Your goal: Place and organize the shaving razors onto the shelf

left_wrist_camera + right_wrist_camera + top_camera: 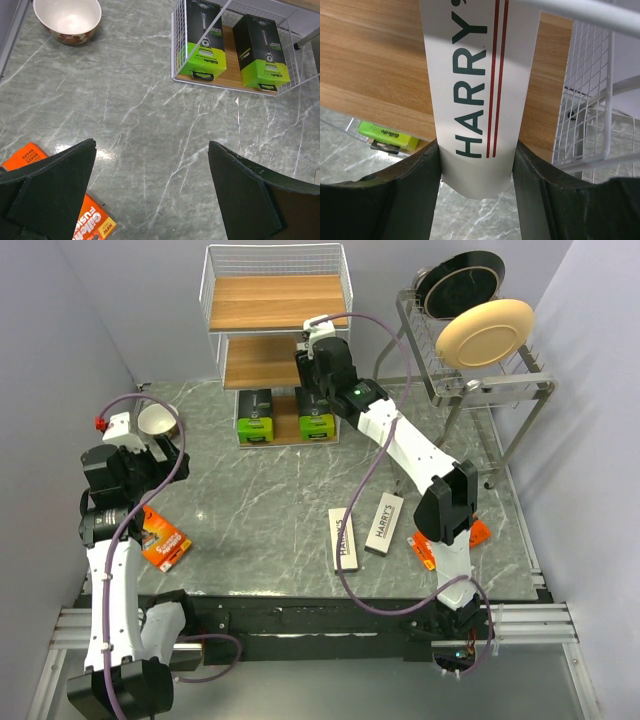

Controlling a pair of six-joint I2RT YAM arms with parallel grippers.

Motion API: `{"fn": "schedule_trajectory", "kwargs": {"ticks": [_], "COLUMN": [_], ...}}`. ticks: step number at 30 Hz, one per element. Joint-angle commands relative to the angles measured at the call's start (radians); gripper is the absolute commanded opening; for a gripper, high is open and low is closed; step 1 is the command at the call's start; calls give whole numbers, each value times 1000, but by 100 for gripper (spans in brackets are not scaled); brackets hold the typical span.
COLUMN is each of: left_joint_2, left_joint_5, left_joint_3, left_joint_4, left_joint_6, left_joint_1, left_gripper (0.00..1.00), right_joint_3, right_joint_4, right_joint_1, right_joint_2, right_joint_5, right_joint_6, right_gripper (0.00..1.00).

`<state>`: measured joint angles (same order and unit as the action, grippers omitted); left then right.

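My right gripper opens now, since only the held end of the HARRY'S box juts past the wood of the middle level.
The white wire shelf (pixel 275 302) with wooden tiers stands at the back. Two black boxes with lime-green ends (pixel 255 418) (pixel 316 416) lie on its bottom tier, and both show in the left wrist view (pixel 202 40) (pixel 260 50). My right gripper (pixel 312 358) is at the middle tier, shut on a long white HARRY'S box (pixel 480 85) held over the wood (pixel 370 75). Two more HARRY'S boxes (pixel 344 538) (pixel 385 523) lie on the table. One orange pack (pixel 166 540) lies at the left, another (pixel 480 532) is partly hidden under the right arm. My left gripper (pixel 152 145) is open and empty above the table.
A white bowl (pixel 157 420) sits at the back left, close to my left gripper. A grey metal dish rack (pixel 500 390) with a black plate (pixel 460 280) and a cream plate (pixel 485 332) stands at the back right, beside the shelf.
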<state>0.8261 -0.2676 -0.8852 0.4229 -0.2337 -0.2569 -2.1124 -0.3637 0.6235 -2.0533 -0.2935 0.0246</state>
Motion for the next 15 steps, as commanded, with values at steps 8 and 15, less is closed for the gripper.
{"fn": "schedule_trajectory", "kwargs": {"ticks": [8, 15], "left_joint_2": [1, -10], "left_joint_5": [-42, -54], "left_joint_3": [-14, 11], "left_joint_4": [-44, -50], "left_joint_6": [-24, -30], "left_joint_1": [-4, -5], "left_gripper": [99, 99], "right_joint_3": [-35, -8], "right_joint_4": [85, 103], "right_joint_1": [-7, -8], "right_joint_2": [-4, 10], "right_joint_5": [-47, -91], "right_joint_6": [-22, -22], "right_gripper": [60, 80]}}
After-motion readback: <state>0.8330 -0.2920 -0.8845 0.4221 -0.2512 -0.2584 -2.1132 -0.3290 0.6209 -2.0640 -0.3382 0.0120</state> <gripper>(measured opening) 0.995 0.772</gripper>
